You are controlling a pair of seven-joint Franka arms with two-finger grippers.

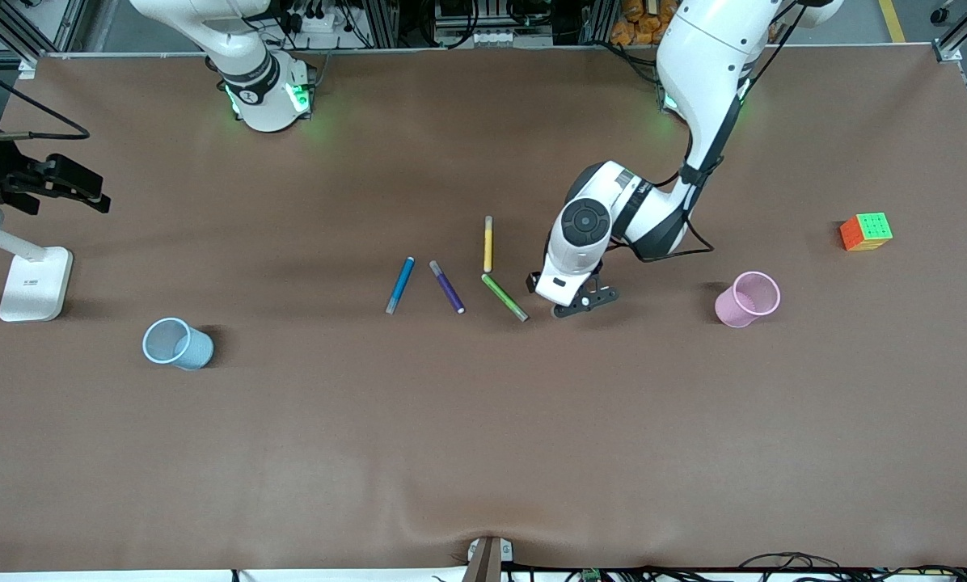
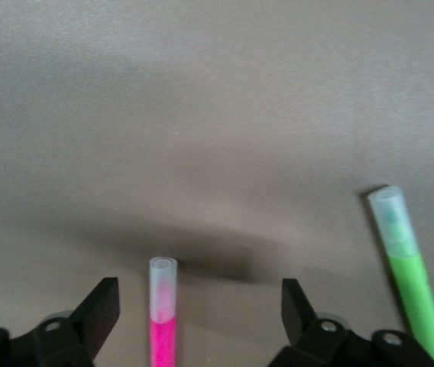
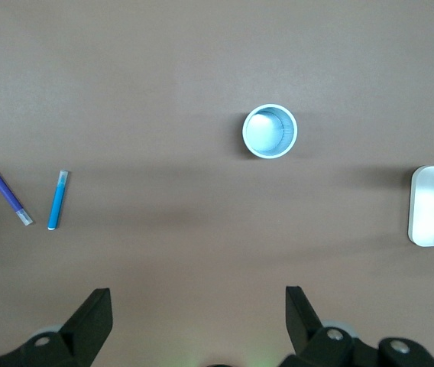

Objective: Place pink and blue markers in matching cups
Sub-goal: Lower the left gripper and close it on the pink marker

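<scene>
I need to grab the pink marker by its pale end [image 2: 163, 289] with my left gripper next, to place the marker in the pink cup.
The pink marker [image 2: 163, 321] lies flat on the brown table, its pale end pointing away from the wrist. My left gripper [image 2: 199, 294] is low over it, open, one finger on each side with gaps to both. In the front view the left gripper [image 1: 580, 303] hides the pink marker. The blue marker [image 1: 400, 284] lies toward the right arm's end of the row of markers. The pink cup [image 1: 747, 299] stands upright toward the left arm's end, the blue cup [image 1: 178, 343] toward the right arm's end. My right gripper [image 3: 198, 298] hangs open and empty high over the table, looking down on the blue cup [image 3: 270, 131] and blue marker [image 3: 57, 200].
A green marker [image 1: 504, 297] lies right beside the left gripper, with a yellow marker [image 1: 488, 243] and a purple marker [image 1: 447, 287] close by. A colour cube [image 1: 866, 231] sits past the pink cup. A white stand [image 1: 35, 283] is at the right arm's end.
</scene>
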